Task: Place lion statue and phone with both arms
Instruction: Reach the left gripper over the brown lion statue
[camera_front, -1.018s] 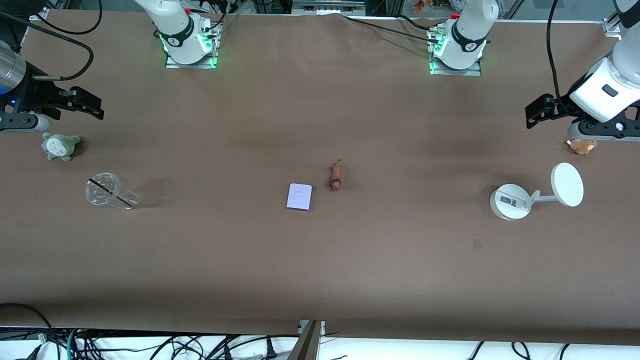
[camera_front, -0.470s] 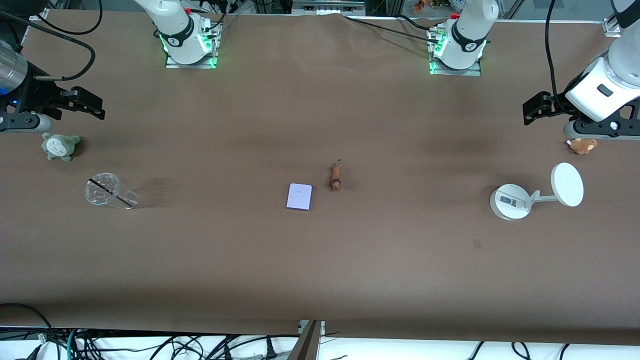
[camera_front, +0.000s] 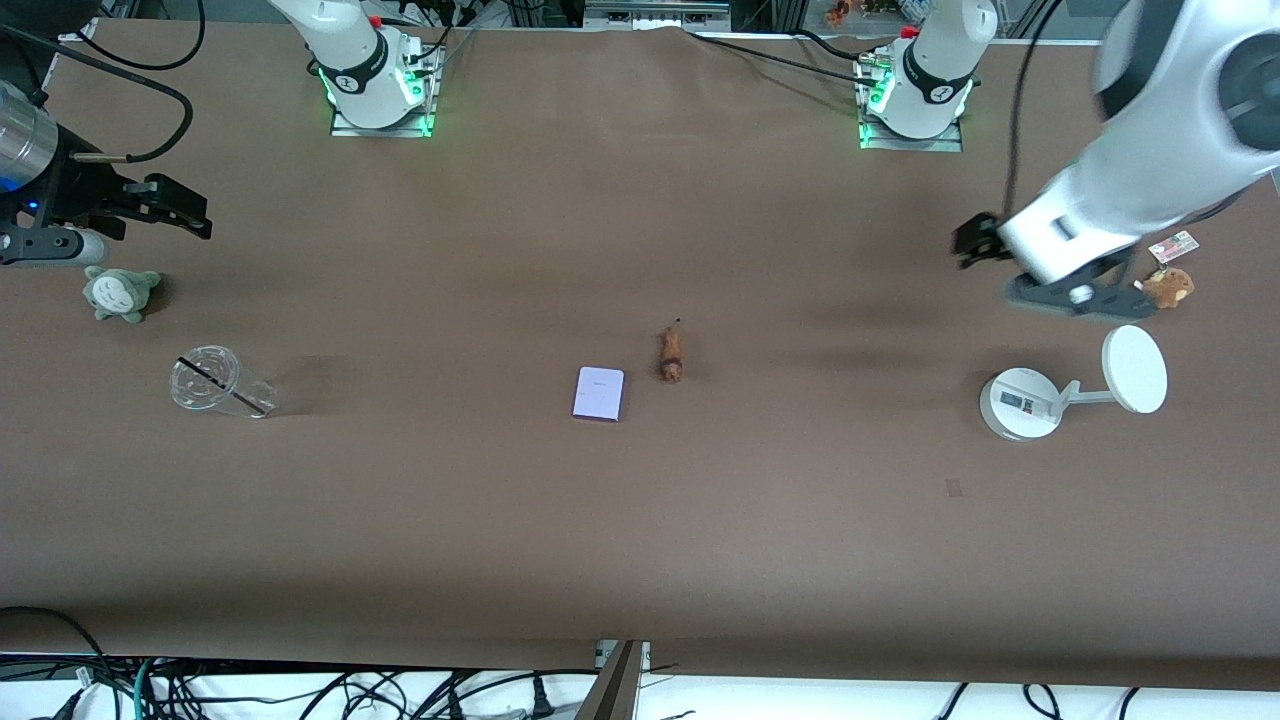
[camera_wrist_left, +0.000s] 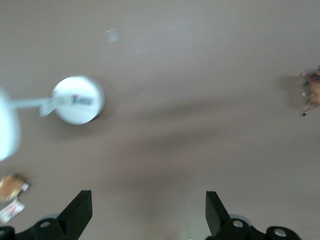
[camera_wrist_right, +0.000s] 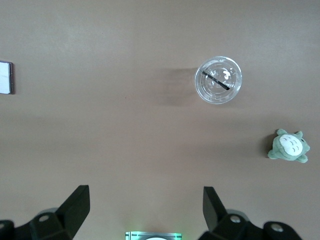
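My left gripper grabs the lion statue by its body just behind the mane (camera_front: 672, 350) next, leaving the lion statue's head (camera_front: 673, 374) free while I place the statue.
The lion statue (camera_front: 671, 355), a slim orange-brown figurine, lies near the table's middle. It also shows at the edge of the left wrist view (camera_wrist_left: 311, 92). The phone (camera_front: 599, 393), a pale lavender rectangle, lies flat beside it, slightly nearer to the front camera, and its edge shows in the right wrist view (camera_wrist_right: 5, 77). My left gripper (camera_front: 966, 243) (camera_wrist_left: 149, 210) hangs open over bare table toward the left arm's end, empty. My right gripper (camera_front: 195, 215) (camera_wrist_right: 145, 207) waits open and empty over the right arm's end.
A white round-based stand (camera_front: 1020, 402) with a disc (camera_front: 1134, 368) and a brown plush (camera_front: 1168, 286) with a tag sit at the left arm's end. A clear lidded cup (camera_front: 212, 380) and a grey-green plush (camera_front: 120, 292) sit at the right arm's end.
The left arm has swung in from the table's end toward the middle, uncovering the brown plush and its tag. The right arm has barely moved.
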